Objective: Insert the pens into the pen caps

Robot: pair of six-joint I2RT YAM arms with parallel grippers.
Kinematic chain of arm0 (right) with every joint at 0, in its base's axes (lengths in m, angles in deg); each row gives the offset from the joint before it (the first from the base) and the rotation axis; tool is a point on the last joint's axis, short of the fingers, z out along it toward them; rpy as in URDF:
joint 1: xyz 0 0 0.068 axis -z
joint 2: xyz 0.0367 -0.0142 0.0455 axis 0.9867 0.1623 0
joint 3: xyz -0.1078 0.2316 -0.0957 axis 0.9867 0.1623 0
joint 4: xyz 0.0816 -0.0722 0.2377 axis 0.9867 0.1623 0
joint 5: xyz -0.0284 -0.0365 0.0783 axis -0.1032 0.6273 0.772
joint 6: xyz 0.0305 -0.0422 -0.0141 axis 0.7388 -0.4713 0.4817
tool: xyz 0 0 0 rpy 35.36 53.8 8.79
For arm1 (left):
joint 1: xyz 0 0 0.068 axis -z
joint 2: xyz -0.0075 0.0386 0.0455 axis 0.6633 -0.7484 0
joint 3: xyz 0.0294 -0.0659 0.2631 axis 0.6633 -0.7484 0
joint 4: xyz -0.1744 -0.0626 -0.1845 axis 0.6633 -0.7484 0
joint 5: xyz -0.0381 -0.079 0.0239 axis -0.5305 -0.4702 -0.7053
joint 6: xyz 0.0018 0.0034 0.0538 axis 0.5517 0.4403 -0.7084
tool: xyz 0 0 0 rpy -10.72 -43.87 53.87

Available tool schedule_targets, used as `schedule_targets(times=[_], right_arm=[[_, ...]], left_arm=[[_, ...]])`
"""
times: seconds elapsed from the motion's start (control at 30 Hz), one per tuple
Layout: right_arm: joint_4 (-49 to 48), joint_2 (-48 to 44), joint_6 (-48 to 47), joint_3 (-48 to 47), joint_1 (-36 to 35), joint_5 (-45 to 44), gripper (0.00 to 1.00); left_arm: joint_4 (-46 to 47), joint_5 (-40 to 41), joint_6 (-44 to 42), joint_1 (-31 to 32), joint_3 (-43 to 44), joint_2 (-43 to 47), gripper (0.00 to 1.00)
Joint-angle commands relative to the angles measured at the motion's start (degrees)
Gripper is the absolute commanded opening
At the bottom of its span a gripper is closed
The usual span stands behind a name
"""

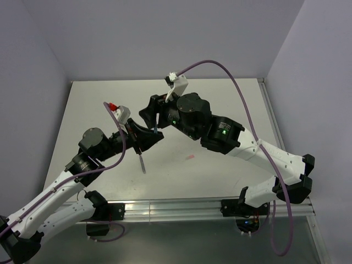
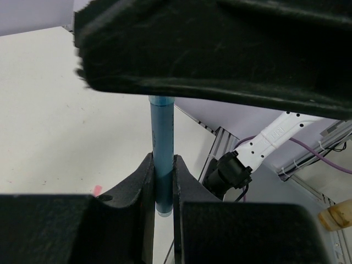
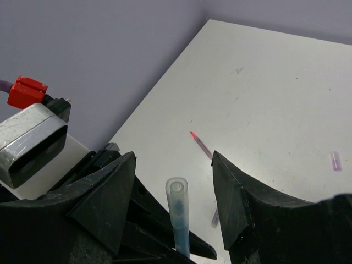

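Note:
The top of the pen's end with the cap sits well inside the fingers in the right wrist view, so I need to close my right gripper on that end.
My left gripper [image 2: 163,160] is shut on a blue pen [image 2: 162,126], which stands up between its fingers above the table. A pale see-through pen cap [image 3: 177,192] sits over the pen's upper end. My right gripper [image 3: 173,157] is open, one jaw on either side of that capped end, touching neither side. In the top view the two grippers, left [image 1: 147,137] and right [image 1: 155,122], meet over the middle of the table with the blue pen [image 1: 156,131] between them. A thin pen with a red tip [image 3: 201,144] lies on the table. A pinkish cap [image 3: 335,160] lies apart from it.
A dark thin pen [image 1: 143,164] lies on the white table [image 1: 220,110] near the left arm. A pinkish cap [image 1: 190,157] rests right of it. Purple walls close the back and sides. A metal rail [image 1: 176,209] runs along the near edge.

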Motion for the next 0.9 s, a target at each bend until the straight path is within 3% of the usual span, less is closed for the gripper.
schedule_targets(times=[0.0,0.13,0.43,0.53,0.63,0.67,0.77,0.87], right_arm=[[-0.1,0.6,-1.2,-4.0,0.7,0.2,0.65],[0.6,1.4,-1.1,-4.7,1.1,0.1,0.61],[1.2,1.1,-0.6,-3.3,1.3,-0.1,0.4],[1.3,0.6,-0.5,-2.5,1.4,-0.8,0.32],[1.6,0.3,-1.0,-1.8,1.4,-0.9,0.19],[1.8,0.1,-1.1,-1.7,1.4,-1.0,0.11],[1.6,-0.6,-2.1,-0.2,1.4,-0.6,0.0],[1.3,-1.4,-2.7,1.6,1.4,0.4,0.0]], left_arm=[[2.7,-0.8,0.0,0.8,0.6,0.1,0.0],[2.4,-0.4,-0.2,1.1,0.7,0.3,0.0],[1.7,0.5,-0.7,1.4,1.0,0.6,0.0],[1.7,0.7,-0.6,1.4,1.1,0.6,0.0],[1.7,0.5,-0.5,1.4,1.2,0.6,0.0],[1.7,0.5,-0.5,1.4,1.4,0.6,0.0],[1.2,0.3,0.0,1.4,2.1,0.6,0.0],[0.1,1.0,0.2,1.4,3.5,0.6,0.0]])
